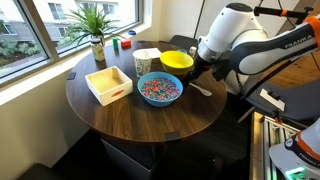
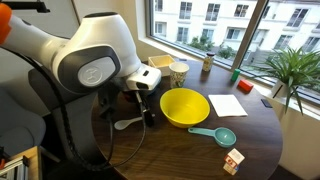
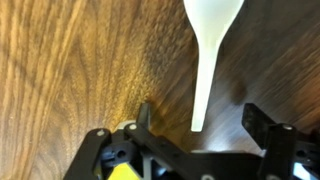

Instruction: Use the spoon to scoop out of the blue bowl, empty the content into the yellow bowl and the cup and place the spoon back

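Observation:
The end of the spoon's handle is between my fingertips, near the table and meeting their shadows in the wrist view, so it is time to close on it.
The white spoon [image 3: 209,50] lies flat on the wooden table, its bowl end pointing away from me. It also shows in both exterior views [image 1: 201,90] [image 2: 128,123]. My gripper [image 3: 200,125] is open just above the table, with the tip of the spoon's handle between the two fingers, not touching either. The gripper is also seen in both exterior views [image 1: 196,77] [image 2: 144,111]. The blue bowl [image 1: 159,89] with speckled bits sits to one side of the spoon. The yellow bowl [image 1: 177,61] [image 2: 184,106] is close by. The cup [image 2: 179,72] stands behind the yellow bowl.
A white squarish container [image 1: 146,60] stands on the round table [image 1: 140,125]. A teal measuring spoon [image 2: 215,134], a sheet of paper [image 2: 227,105], a small box [image 2: 233,161] and a potted plant [image 1: 97,40] are also there.

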